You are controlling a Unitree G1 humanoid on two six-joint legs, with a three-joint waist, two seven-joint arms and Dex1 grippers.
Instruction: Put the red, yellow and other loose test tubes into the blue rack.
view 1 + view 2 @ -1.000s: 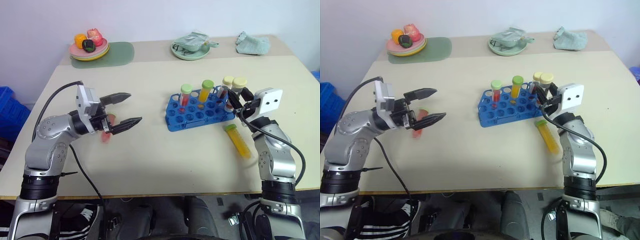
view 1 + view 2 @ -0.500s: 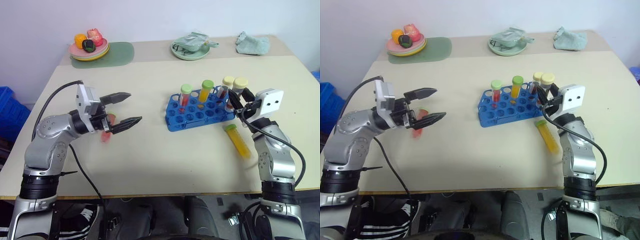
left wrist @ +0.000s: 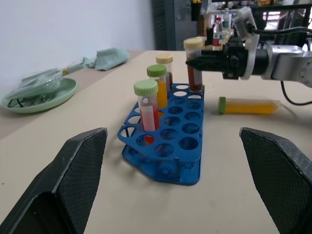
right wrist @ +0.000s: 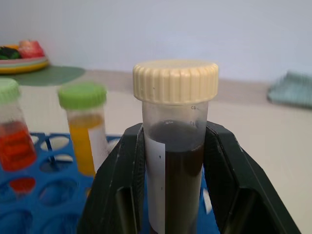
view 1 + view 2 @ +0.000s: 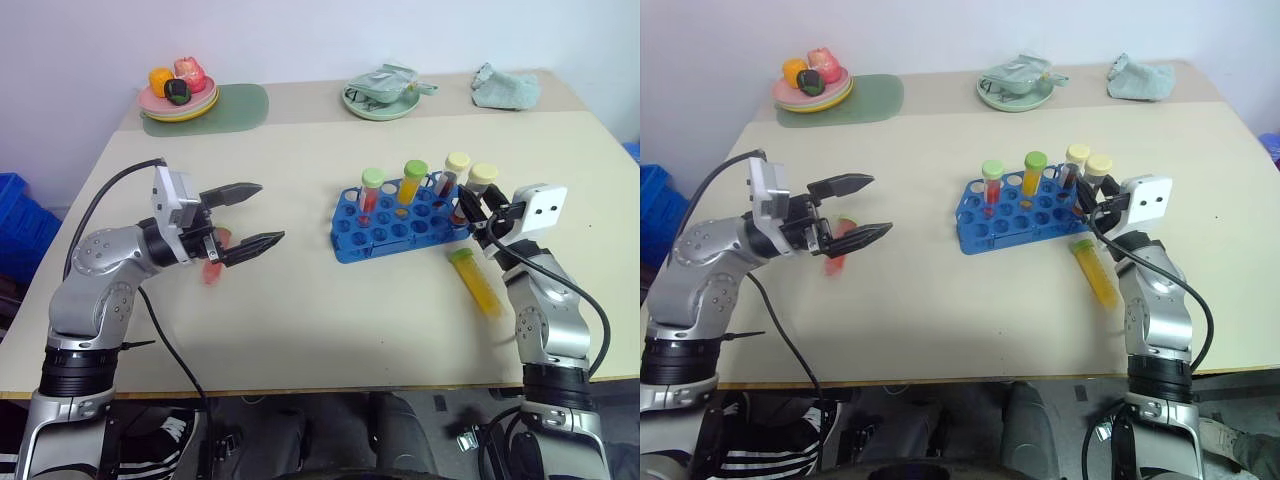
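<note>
The held cream-capped dark tube's lower end is in the rack's corner hole and the tube would stand, so my right gripper opens next.
The blue rack stands right of the table's middle. It holds a green-capped red tube, a green-capped orange tube and a cream-capped dark tube. My right gripper is shut on another cream-capped dark tube, held upright at the rack's right end with its bottom at a corner hole. A yellow tube lies loose on the table just in front of that gripper. At the left, my left gripper hangs open above the table, and a red tube lies under it.
At the back left stands a plate of toy fruit on a green mat. A green dish with a cloth sits at the back centre, and a crumpled cloth at the back right. A blue crate is beside the table's left edge.
My right gripper has dipped slightly with the dark tube, whose cap still sits higher than its neighbour's. The left arm has not moved.
</note>
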